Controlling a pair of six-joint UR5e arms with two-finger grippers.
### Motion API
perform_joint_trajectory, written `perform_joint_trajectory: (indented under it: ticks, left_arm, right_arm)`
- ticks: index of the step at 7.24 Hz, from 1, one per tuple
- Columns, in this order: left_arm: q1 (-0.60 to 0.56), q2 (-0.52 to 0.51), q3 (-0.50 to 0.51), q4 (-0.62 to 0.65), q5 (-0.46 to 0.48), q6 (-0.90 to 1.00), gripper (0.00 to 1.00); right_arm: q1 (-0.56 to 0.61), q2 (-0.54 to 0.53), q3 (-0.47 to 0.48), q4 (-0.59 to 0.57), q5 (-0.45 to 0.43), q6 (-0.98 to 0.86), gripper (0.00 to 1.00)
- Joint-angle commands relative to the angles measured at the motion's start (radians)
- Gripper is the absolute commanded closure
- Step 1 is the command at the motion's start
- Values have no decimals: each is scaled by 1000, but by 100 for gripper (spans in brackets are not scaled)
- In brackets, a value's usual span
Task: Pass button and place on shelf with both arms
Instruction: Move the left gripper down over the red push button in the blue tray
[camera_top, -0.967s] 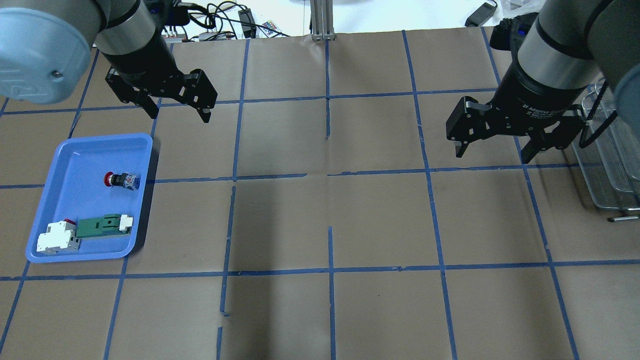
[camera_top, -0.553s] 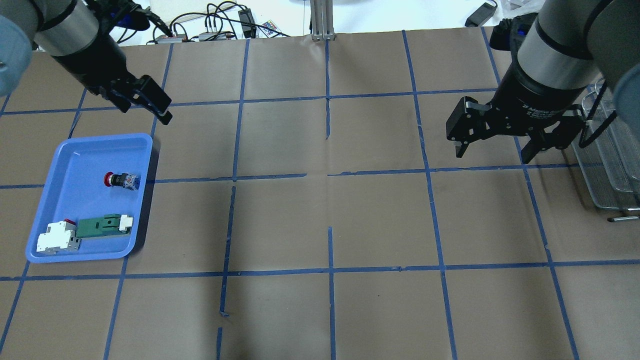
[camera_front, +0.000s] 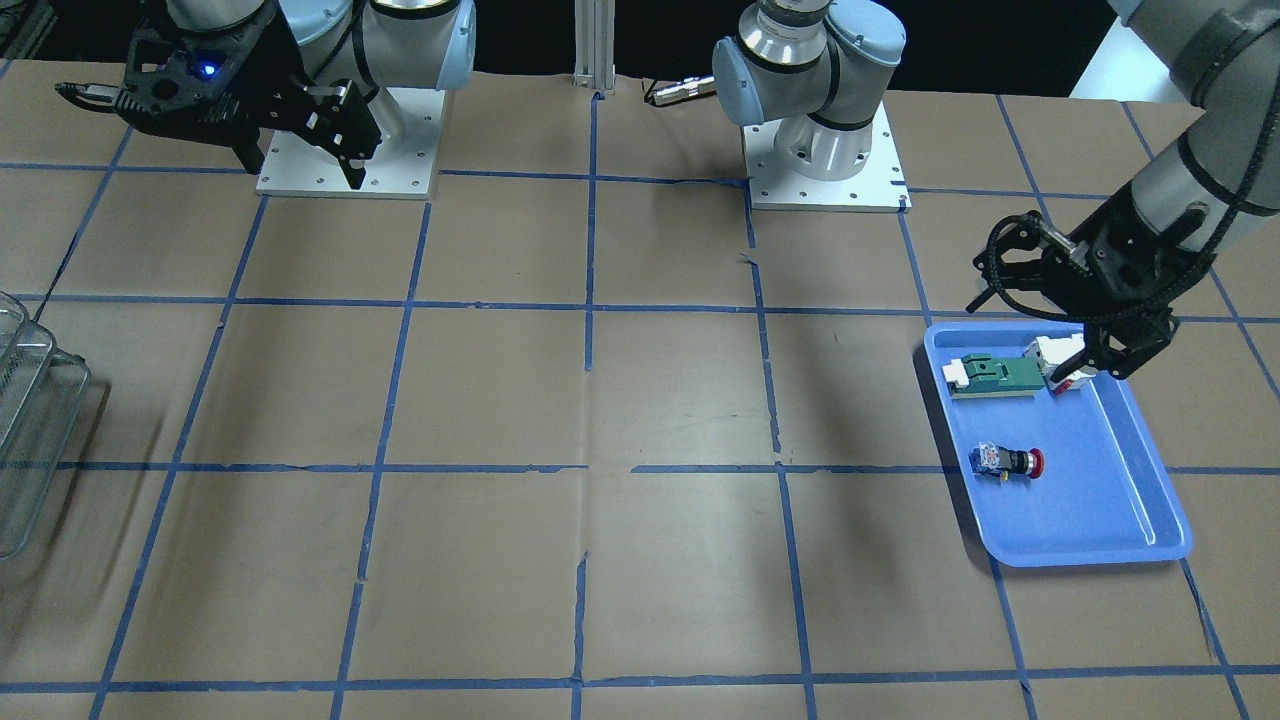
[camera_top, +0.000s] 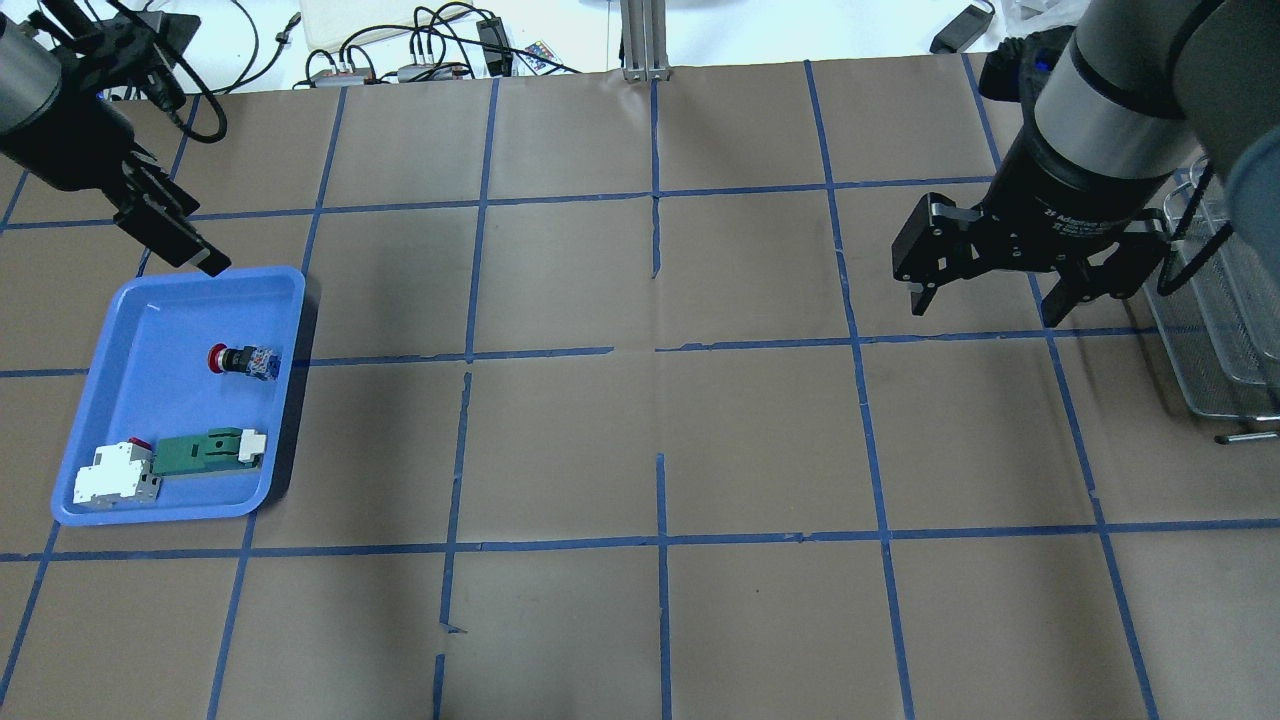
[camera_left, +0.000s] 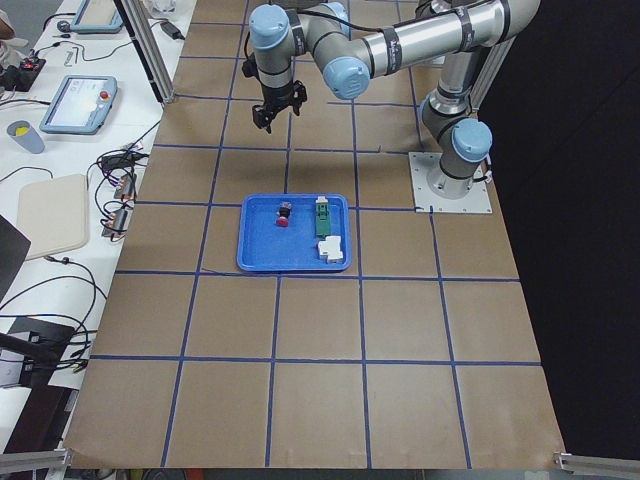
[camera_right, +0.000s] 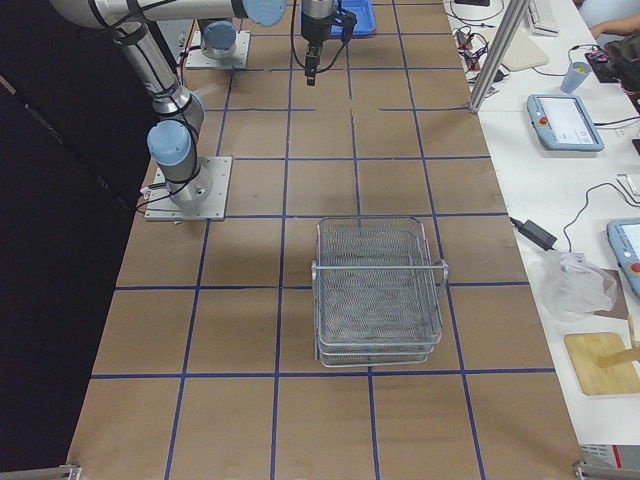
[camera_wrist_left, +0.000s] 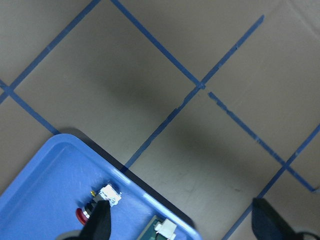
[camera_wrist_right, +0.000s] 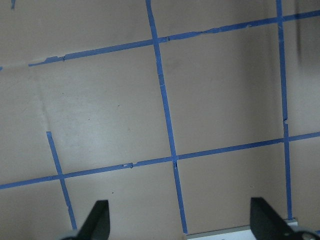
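My left gripper grabs the button by its red cap end (camera_front: 1034, 463) next, since the button's blue-clear end (camera_front: 987, 458) stays free for the handover.
The button (camera_top: 243, 360), with its red cap, black barrel and blue-clear end, lies on its side in the blue tray (camera_top: 180, 277) at the table's left; it also shows in the front view (camera_front: 1008, 462). My left gripper (camera_top: 168, 236) is open and empty, hovering high over the tray; in the left wrist view (camera_wrist_left: 182, 225) the button (camera_wrist_left: 95, 206) peeks out beside one finger. My right gripper (camera_top: 985, 305) is open and empty above the table's right side, next to the wire-mesh shelf (camera_top: 1220, 330). The shelf shows whole in the right exterior view (camera_right: 378, 290).
A green-and-white flat part (camera_top: 205, 450) and a white-and-red blocky part (camera_top: 115, 475) lie at the tray's near end. Cables and adapters (camera_top: 430, 50) lie beyond the table's far edge. Brown paper with a blue tape grid covers the table.
My left arm has swung left across the overhead view, from over the grid to above the middle of the tray's far edge. The right arm, the button and the tray have not moved.
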Motion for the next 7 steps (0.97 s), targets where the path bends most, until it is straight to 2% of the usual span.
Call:
perform_joint_trajectory:
  ticks: [1,4,7]
  left_arm:
    - [145,-80,0,-2,-123,456,0]
    - [244,-293,33,12,-139,873,0]
    - [293,-454,44,12,-141,1086,0]
  right_arm:
    - [-1,-1,0,0,-1,0,0]
    - [1,-1,0,0,-1,0,0]
    - [-1,-1,-1,-2,0,2,0]
